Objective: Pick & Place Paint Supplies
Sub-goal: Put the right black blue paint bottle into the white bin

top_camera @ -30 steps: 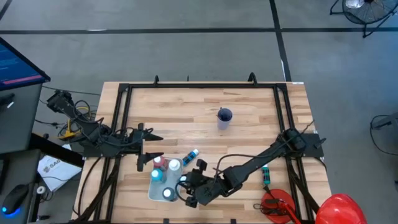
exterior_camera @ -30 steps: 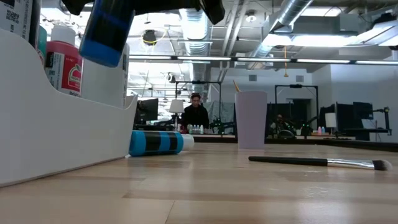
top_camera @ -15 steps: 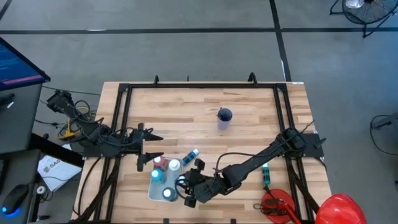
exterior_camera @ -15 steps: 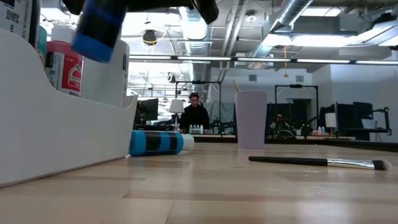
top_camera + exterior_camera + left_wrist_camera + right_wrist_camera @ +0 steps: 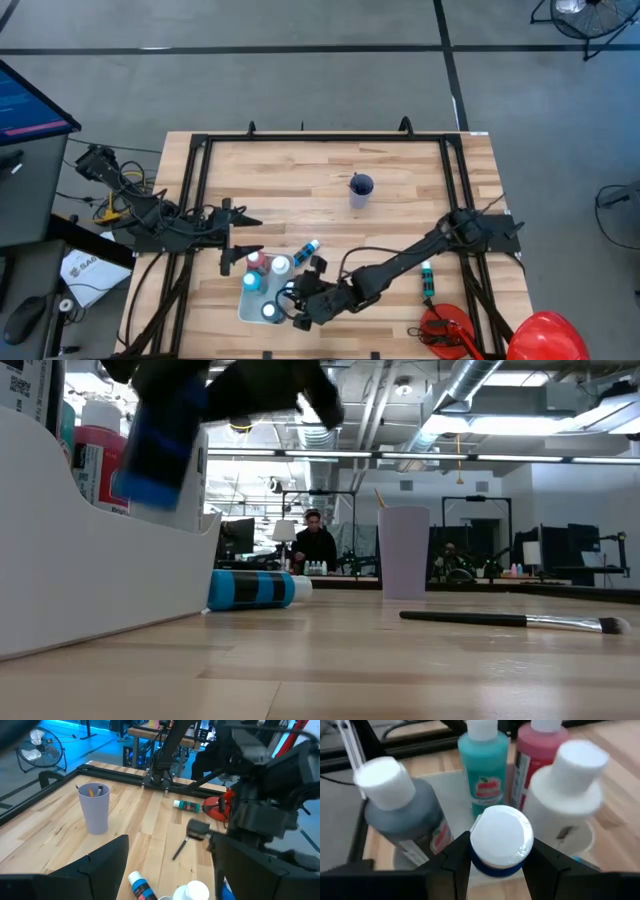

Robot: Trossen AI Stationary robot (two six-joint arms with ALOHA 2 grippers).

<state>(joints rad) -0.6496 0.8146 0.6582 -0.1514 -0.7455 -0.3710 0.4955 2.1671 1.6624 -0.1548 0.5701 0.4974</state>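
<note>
My right gripper should keep hold of the dark blue bottle and lower it about 6 cm first, until it reaches the white tray's bottom. The bottle still hangs above it and would drop if I opened now.
A white tray (image 5: 246, 303) near the table's front holds red (image 5: 540, 755), teal (image 5: 482, 770), white (image 5: 565, 795) and dark grey (image 5: 405, 815) paint bottles, standing upright. My right gripper (image 5: 293, 300) hangs at the tray's right side, shut on a dark blue bottle (image 5: 158, 445) with a white cap (image 5: 502, 836). A second blue bottle (image 5: 250, 589) lies on its side on the table, as do a brush (image 5: 510, 620) and a teal bottle (image 5: 428, 280). My left gripper (image 5: 248, 238) waits open, left of the tray's far end. My right gripper pinches the dark blue bottle between its two fingers (image 5: 457, 857), on the body just under the white cap (image 5: 485, 866). The fingers slant down from the table's right. The bottle hangs tilted below them, lifted clear, with its bottom (image 5: 148, 488) over the tray.
A lilac cup (image 5: 361, 190) with brushes stands at the table's far middle. A red clamp-like thing (image 5: 445, 330) and a big red rounded thing (image 5: 545, 335) sit at the near right corner. Black frame rails (image 5: 195, 200) run along both sides.
My right gripper has carried the dark blue bottle a little toward the table's left edge and down, closer over the tray. The bottle stays clear of the table.
</note>
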